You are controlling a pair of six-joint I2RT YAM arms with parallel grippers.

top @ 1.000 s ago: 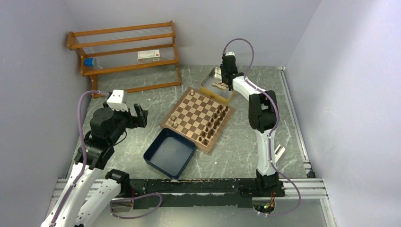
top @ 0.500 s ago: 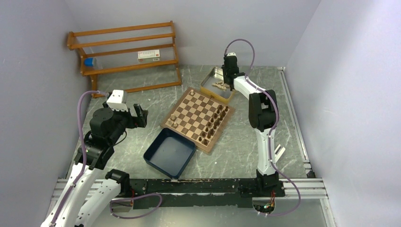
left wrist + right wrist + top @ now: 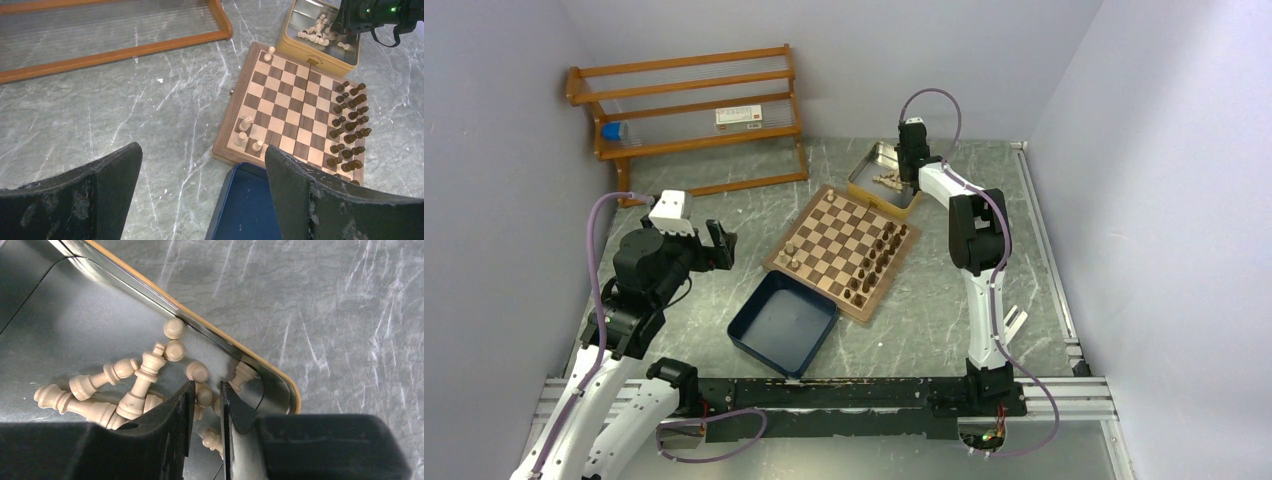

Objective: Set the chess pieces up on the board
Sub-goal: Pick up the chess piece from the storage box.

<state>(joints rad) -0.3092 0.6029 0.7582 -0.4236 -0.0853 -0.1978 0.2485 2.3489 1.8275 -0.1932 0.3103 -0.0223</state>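
Note:
I would leave the light pawn [image 3: 204, 396] behind in the tin [image 3: 225, 337] if I lifted my right gripper now, because there is a gap between the pawn's head and one finger of the gripper.
The board [image 3: 839, 245] lies mid-table, also in the left wrist view [image 3: 290, 100]. Dark pieces [image 3: 874, 262] stand in two rows along its right side [image 3: 350, 125]. Three light pieces [image 3: 247, 137] stand at its near left corner, and one more stands at the far corner [image 3: 270, 51]. Several light pieces [image 3: 135, 385] lie in a metal tin [image 3: 225, 337] behind the board. My right gripper [image 3: 206, 390] is down in the tin, jaws narrowed on a light pawn [image 3: 204, 396]. My left gripper [image 3: 200, 155] is open and empty, above the table left of the board.
A navy blue tray [image 3: 782, 322] sits against the board's near left edge. A wooden rack [image 3: 689, 110] stands at the back left. The tin [image 3: 869, 170] touches the board's far corner. Grey walls close in on both sides.
My right gripper has shifted slightly down into the tin. The left arm has not moved.

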